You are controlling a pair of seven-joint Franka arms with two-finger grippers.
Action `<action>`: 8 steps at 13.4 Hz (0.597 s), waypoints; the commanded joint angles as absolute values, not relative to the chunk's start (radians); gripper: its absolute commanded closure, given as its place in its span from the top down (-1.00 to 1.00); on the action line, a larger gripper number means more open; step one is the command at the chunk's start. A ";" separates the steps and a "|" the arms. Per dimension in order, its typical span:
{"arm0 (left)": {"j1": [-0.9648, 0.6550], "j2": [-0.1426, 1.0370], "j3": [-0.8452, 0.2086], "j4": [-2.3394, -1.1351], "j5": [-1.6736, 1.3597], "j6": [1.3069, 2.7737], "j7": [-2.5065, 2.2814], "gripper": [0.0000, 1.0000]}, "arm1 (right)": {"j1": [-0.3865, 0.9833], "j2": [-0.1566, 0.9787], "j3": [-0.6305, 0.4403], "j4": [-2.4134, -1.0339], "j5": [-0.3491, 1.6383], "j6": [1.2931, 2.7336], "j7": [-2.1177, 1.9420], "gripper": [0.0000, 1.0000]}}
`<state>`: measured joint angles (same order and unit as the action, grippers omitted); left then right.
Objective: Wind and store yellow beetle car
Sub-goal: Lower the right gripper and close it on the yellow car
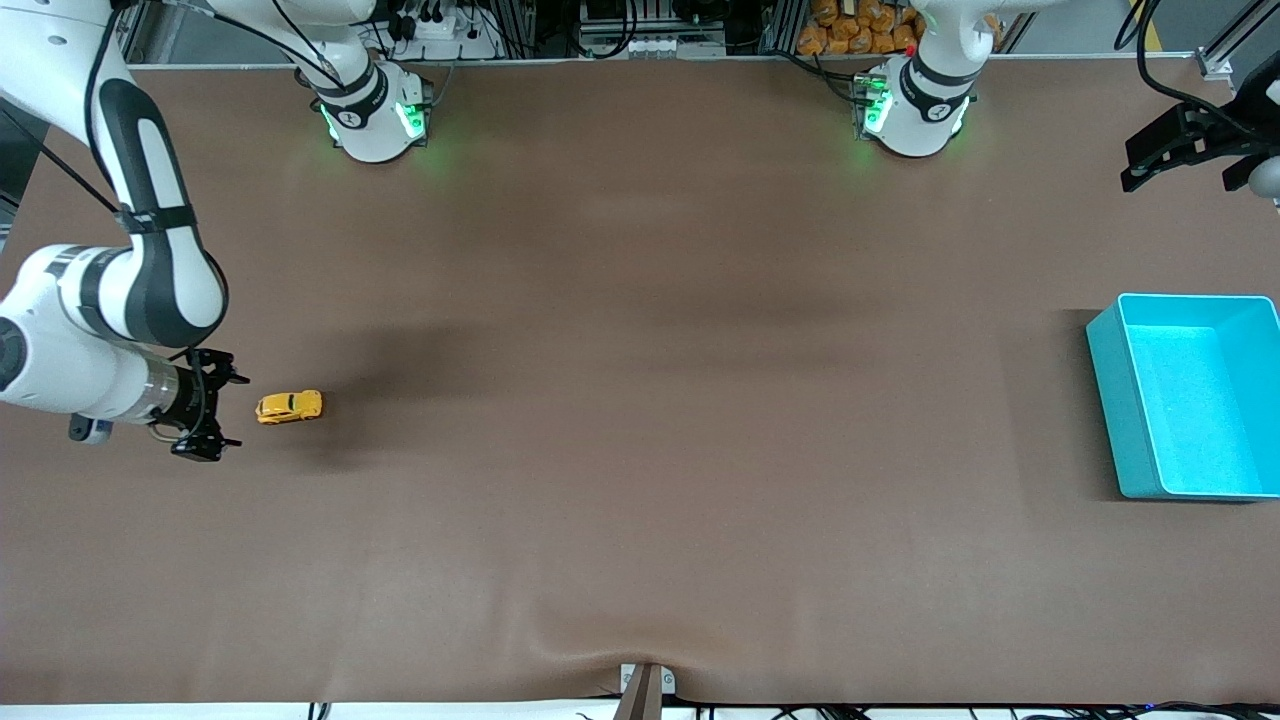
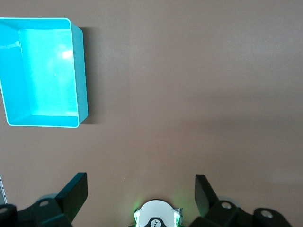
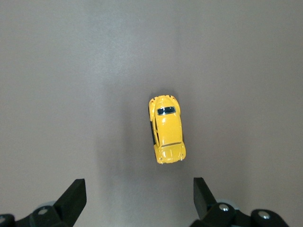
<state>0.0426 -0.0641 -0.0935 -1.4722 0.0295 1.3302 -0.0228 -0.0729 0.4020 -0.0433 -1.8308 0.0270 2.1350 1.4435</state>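
Observation:
The yellow beetle car slopes down round at its nose and tail point(image 1: 266, 412) point(image 3: 172, 154), so my right gripper will next grab the car by its two facing long sides.
The yellow beetle car point(image 1: 290, 406) point(image 3: 165, 132) stands on its wheels on the brown table, toward the right arm's end. My right gripper point(image 1: 229, 411) point(image 3: 138, 194) hovers low beside it, open. Its black fingers point(image 3: 73, 197) are spread wide, and the car lies just ahead of the tips, not between them. The teal bin point(image 1: 1105, 400) point(image 2: 83, 71) sits at the left arm's end with nothing showing inside. My left gripper point(image 1: 1136, 165) point(image 2: 140, 189) waits high over the table near its base, open and holding nothing.
Both arm bases point(image 1: 375, 115) point(image 1: 912, 105) glow green along the table edge farthest from the front camera. A small bracket point(image 1: 642, 688) sticks up at the middle of the nearest edge, where the table cover wrinkles. Bare brown table lies between car and bin.

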 commanded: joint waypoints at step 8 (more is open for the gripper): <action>0.049 -0.066 -0.100 -1.471 0.052 1.335 -0.017 1.00 | -0.109 0.379 -0.035 -2.078 0.028 2.423 1.453 1.00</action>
<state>0.0432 -0.0641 -0.0935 -1.4729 0.0295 1.3302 -0.0228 -0.0967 0.4020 -0.0458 -2.0364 0.0269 2.3898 1.4437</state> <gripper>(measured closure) 0.000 0.000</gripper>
